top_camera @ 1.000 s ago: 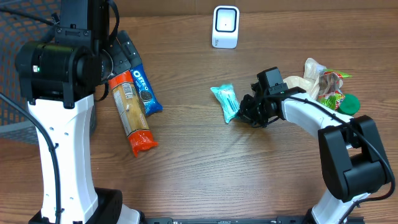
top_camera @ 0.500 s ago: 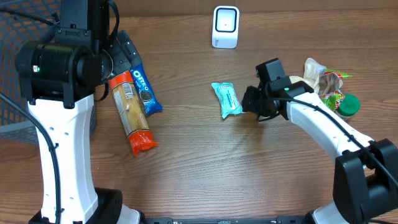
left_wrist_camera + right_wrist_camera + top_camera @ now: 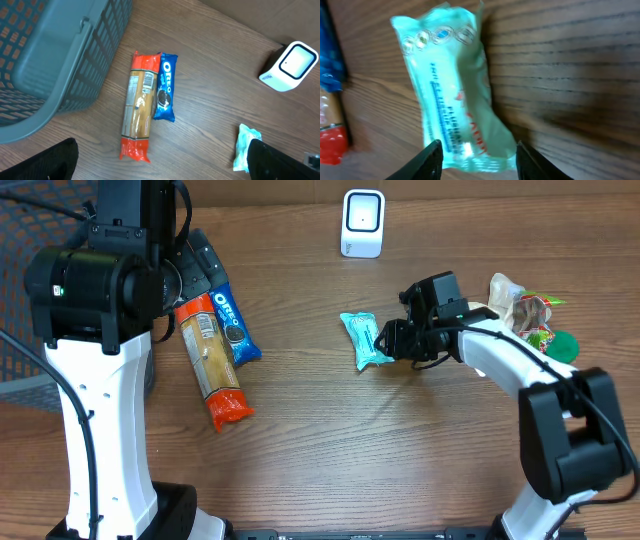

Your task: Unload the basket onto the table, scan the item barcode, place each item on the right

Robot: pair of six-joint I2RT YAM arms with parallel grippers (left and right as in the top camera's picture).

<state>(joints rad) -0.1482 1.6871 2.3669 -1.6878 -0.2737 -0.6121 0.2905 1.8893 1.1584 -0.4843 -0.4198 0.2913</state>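
The packet's broad body should stay uncovered to turn for barcode scanning, so my right gripper will next pinch the teal packet by its near end [image 3: 374,359] [image 3: 478,158].
The item by my right gripper is a teal plastic packet [image 3: 362,340] lying flat on the wooden table, right of centre. My right gripper [image 3: 388,340] is at the packet's right end. In the right wrist view the packet [image 3: 452,100] fills the middle, and my right gripper [image 3: 480,161] stands open with a finger on either side of its near end. No barcode shows on it. The white scanner [image 3: 362,223] stands at the back centre. My left gripper [image 3: 162,165] hangs wide open high over the table, holding nothing.
A blue Oreo pack [image 3: 233,326] and a long orange-ended cracker pack [image 3: 212,365] lie side by side at the left. A grey basket [image 3: 50,60] sits beyond them. A pile of bagged items [image 3: 520,315] with a green lid [image 3: 562,346] lies at the right.
My right gripper has gone from shut to open. It drew back to the right, leaving the teal packet flat, then came back to the packet's end. The left arm has not moved.
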